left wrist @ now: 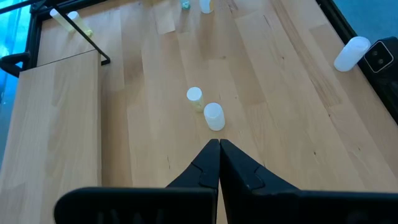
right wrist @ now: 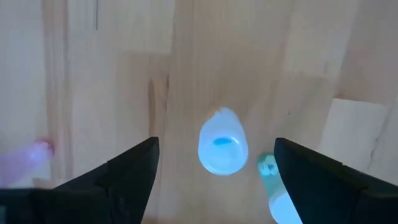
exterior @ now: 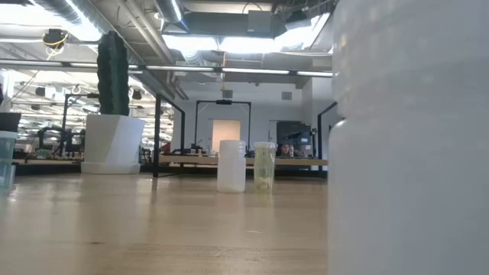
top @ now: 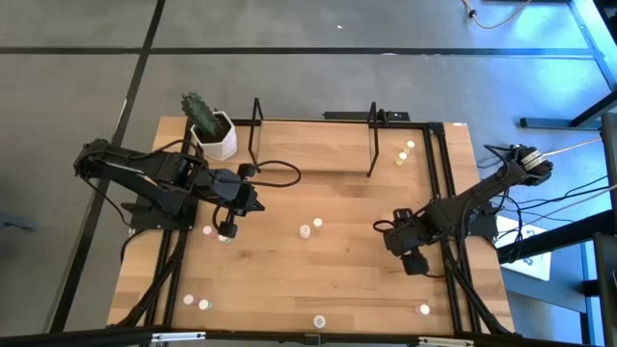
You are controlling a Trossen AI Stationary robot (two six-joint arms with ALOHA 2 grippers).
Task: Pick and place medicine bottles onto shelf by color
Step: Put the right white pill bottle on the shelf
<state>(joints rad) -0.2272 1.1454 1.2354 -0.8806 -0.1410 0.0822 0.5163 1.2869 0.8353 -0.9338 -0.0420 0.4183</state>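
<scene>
The bottle's white cap looks small below my right gripper's fingers, so it isn't time to close yet. My right gripper needs to go lower first, then close on the cap.
Small whitish medicine bottles stand scattered on the wooden table: two mid-table, two by the shelf's right end, and several along the near edge. The wooden shelf with black wire ends stands at the far side. My left gripper is shut and empty, with two bottles beside it; its wrist view shows the mid-table pair ahead. My right gripper is open and points down. One bottle stands upright between its fingers, clear of both.
A white hexagonal cactus pot stands at the shelf's left end. Black rails run along the table's sides. In the right wrist view a white-capped bottle with green at its bottom stands close to the right finger and one with pink at its bottom farther off. A bottle fills the low view's right.
</scene>
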